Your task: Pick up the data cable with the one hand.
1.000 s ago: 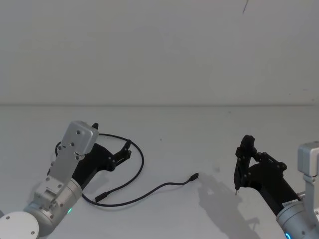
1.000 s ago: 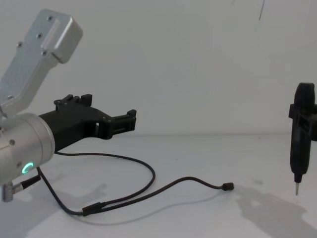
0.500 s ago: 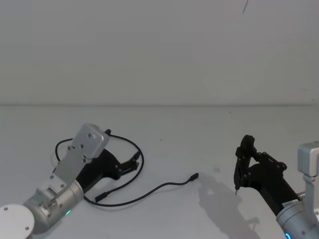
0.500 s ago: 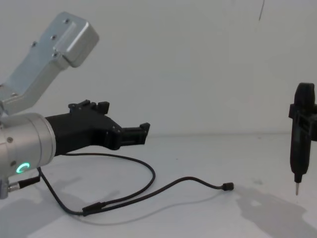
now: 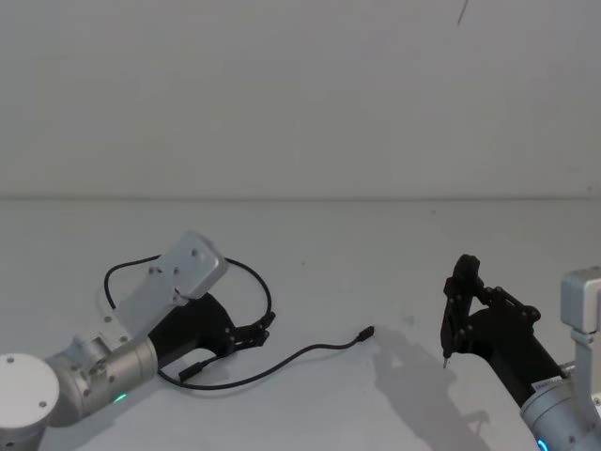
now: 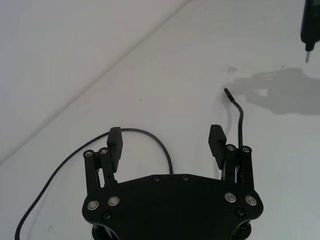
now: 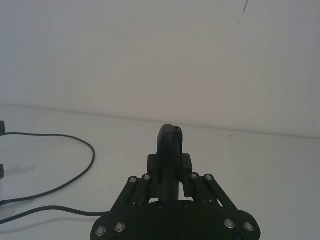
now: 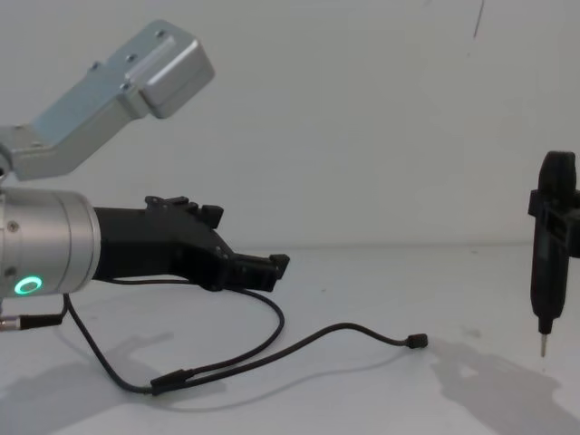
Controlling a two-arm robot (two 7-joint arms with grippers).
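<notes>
The data cable is next for my left gripper to pick up. It will hold the cord well back from its small plug (image 8: 337,326) (image 6: 241,127), leaving a stretch of cord free in front of the fingers.
The data cable (image 5: 310,351) is a thin black line on the white table, looping at the left and ending in a small plug (image 5: 366,334) toward the middle; a longer plug (image 5: 192,373) lies at its near end. It also runs across the chest view (image 8: 308,342) and the left wrist view (image 6: 241,117). My left gripper (image 5: 264,329), black with short fingers (image 6: 114,143), is open and low over the loop's right side, gripping nothing (image 8: 276,265) (image 6: 166,142). My right gripper (image 5: 460,303) stays at the right, shut on a black pen-shaped tool (image 8: 550,245) (image 7: 170,145).
The table (image 5: 376,254) is plain white, with a white wall (image 5: 300,94) behind it. The tool's metal tip (image 8: 543,348) hangs a little above the surface, right of the cable's small plug.
My left gripper has moved right and down, from above the loop's far side to low over its right part. The cable and the right arm have not moved.
</notes>
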